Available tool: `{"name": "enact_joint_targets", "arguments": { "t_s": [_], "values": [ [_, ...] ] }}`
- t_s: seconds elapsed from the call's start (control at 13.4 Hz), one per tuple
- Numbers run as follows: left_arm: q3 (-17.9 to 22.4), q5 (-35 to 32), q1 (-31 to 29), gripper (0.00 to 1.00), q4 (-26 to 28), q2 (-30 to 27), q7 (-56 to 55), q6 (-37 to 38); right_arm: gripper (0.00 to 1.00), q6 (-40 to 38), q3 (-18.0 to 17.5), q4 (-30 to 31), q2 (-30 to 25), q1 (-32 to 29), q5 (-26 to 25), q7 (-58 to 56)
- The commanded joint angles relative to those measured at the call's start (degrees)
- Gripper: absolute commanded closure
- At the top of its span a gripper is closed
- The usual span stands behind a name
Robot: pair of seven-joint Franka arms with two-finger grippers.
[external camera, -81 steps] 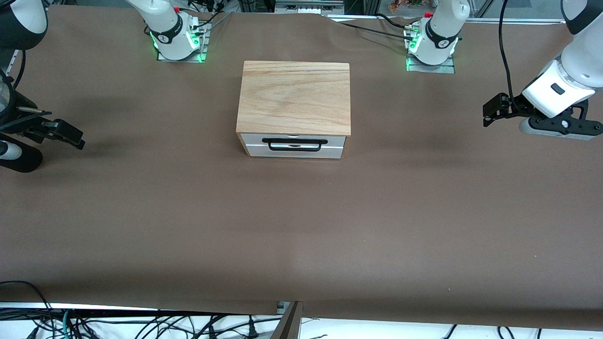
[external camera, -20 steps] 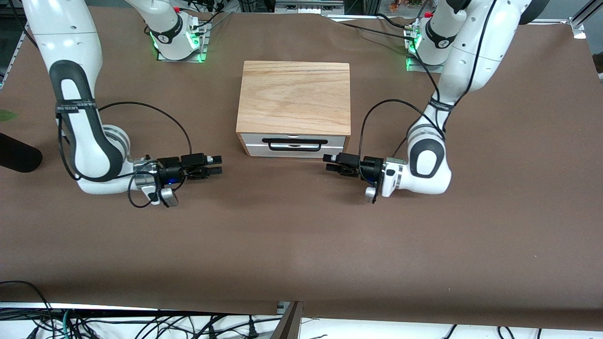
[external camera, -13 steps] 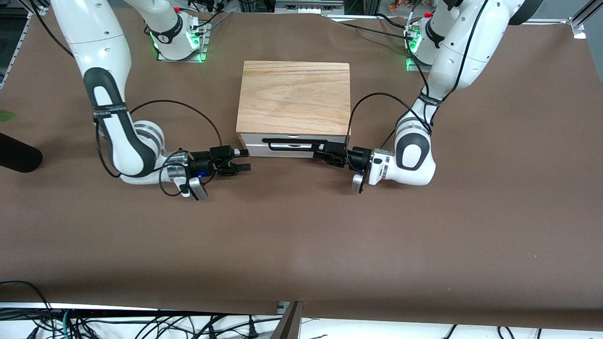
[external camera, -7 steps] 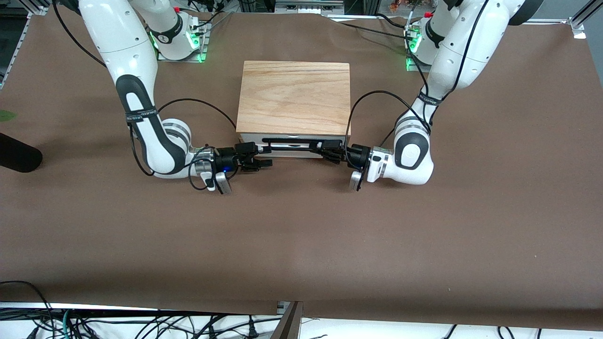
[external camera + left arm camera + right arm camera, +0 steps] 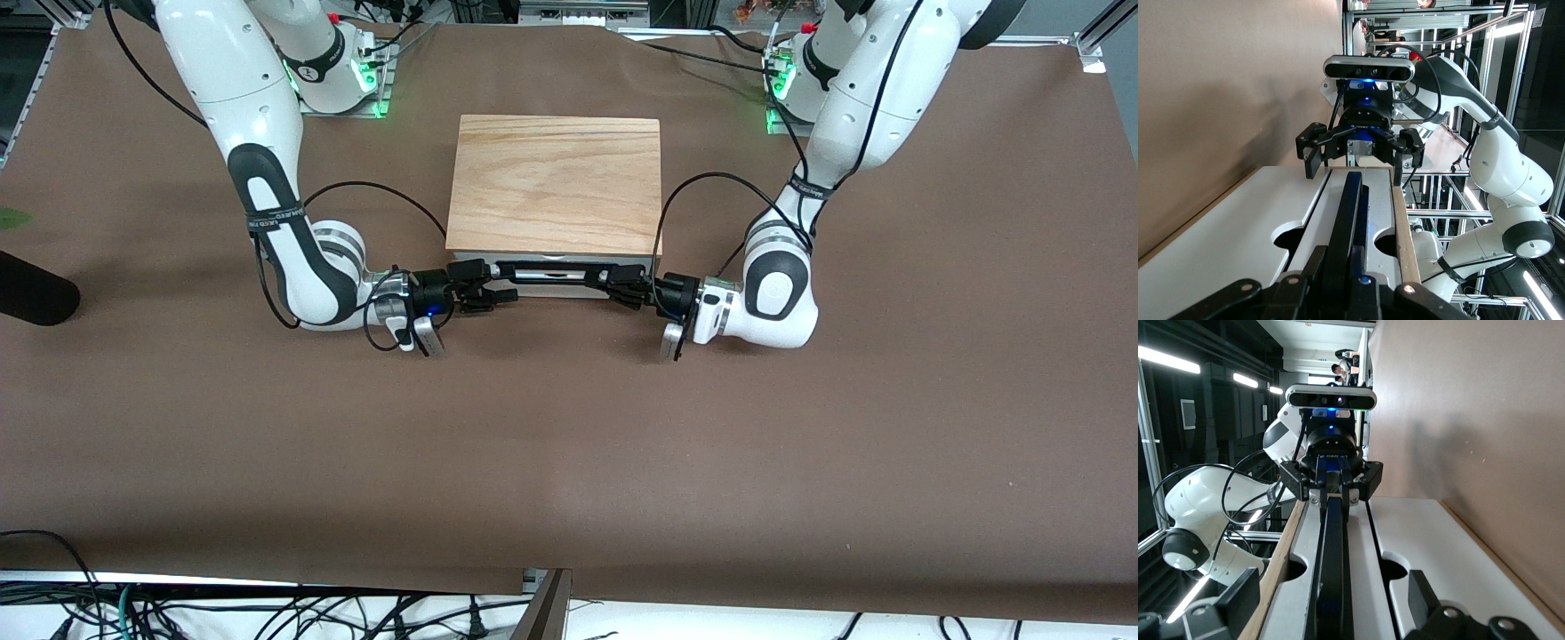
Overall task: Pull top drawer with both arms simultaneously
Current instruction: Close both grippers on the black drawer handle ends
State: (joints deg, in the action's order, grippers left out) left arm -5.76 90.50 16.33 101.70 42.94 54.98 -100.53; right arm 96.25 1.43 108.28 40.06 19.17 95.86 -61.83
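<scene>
My fingers stand around the bar handle [image 5: 551, 269] [image 5: 1333, 577] over the white front, and closing my right gripper now would catch the handle, so it is time to close.
The top drawer [image 5: 551, 290] sits shut in the front of the wooden box [image 5: 556, 182], with a white front and a long black bar handle [image 5: 551, 269]. My left gripper [image 5: 615, 279] is shut on the handle's end toward the left arm, its fingers pinching the bar [image 5: 1348, 207] in the left wrist view [image 5: 1338, 250]. My right gripper [image 5: 494, 284] is open, its fingers straddling the other end of the handle without touching it; the right wrist view [image 5: 1331, 587] shows the bar [image 5: 1331, 553] between them. Each wrist view shows the other gripper along the bar [image 5: 1359, 170] [image 5: 1333, 497].
The box stands mid-table on the brown cover [image 5: 569, 444]. Both forearms lie low over the table on either side of the drawer front. Arm bases [image 5: 338, 84] [image 5: 809, 89] stand at the table's edge farthest from the camera.
Both arms swung in from the table's ends to the drawer front. In the last half second the left gripper closed its fingers on the handle's end. The drawer has not moved.
</scene>
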Motion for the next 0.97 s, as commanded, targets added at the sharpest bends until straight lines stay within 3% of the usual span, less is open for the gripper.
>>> {"name": "enact_joint_targets", "arguments": {
  "t_s": [0.0, 0.15, 0.37, 0.67, 0.9],
  "values": [
    [-0.13, 1.26, -0.42, 1.00, 0.96, -1.55, 1.36, 1.04, 0.07, -1.16, 0.24, 2.98, -2.18, 0.17, 0.99, -1.71],
    [-0.13, 1.26, -0.33, 1.00, 0.87, -1.55, 1.36, 1.04, 0.20, -1.07, 0.32, 2.90, -2.18, 0.17, 0.99, -1.71],
    [-0.13, 1.26, -0.33, 1.00, 0.87, -1.55, 1.36, 1.04, 0.58, -1.16, 0.50, 2.72, -2.18, 0.08, 0.99, -1.71],
    [-0.13, 1.26, -0.33, 1.00, 0.87, -1.46, 1.36, 1.04, 0.65, -1.16, 0.50, 2.81, -2.27, 0.08, 0.99, -1.71],
    [-0.13, 1.26, -0.33, 1.00, 0.79, -1.46, 1.27, 1.04, 0.80, -1.16, 0.50, 2.72, -2.27, 0.08, 0.99, -1.71]
  ]
}}
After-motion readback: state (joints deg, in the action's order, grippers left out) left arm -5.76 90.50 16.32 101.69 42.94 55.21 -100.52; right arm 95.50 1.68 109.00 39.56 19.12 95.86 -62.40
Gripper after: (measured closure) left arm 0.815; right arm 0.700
